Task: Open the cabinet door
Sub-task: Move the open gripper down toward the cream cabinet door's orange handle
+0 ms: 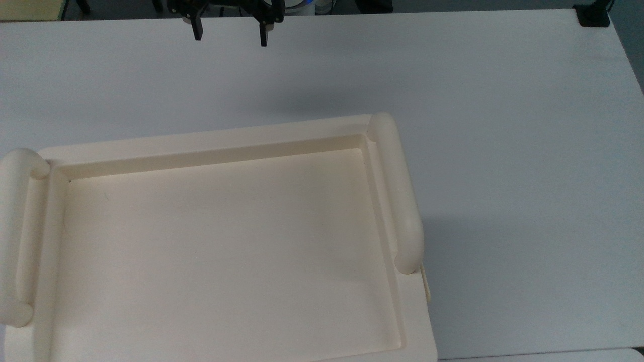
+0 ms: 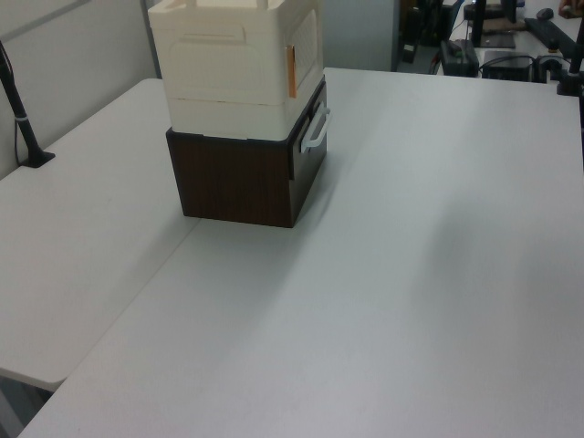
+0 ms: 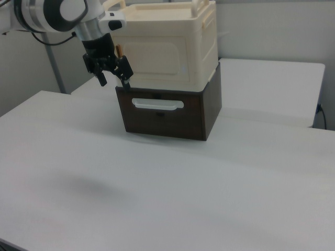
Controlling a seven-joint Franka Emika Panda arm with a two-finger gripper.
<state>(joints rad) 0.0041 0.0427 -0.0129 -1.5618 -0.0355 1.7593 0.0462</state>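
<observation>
My gripper needs to grab the cabinet door by its upright orange-brown handle strip to swing it open.
The cabinet is a cream box standing on a dark brown base; its recessed tray top has thick round rails. In the right view the cabinet door is the flat front panel, shut, with a small brown spot at its left edge. The left view has the door as the cabinet's right-hand face. My gripper hangs open and empty in front of the door's left edge, level with its lower part and apart from it. In the top view the gripper sits beyond the cabinet's far rim.
The dark brown base holds a drawer with a white bar handle. White table spreads wide to the top view's right. A black clamp grips the far corner and a black post stands at the left view's left.
</observation>
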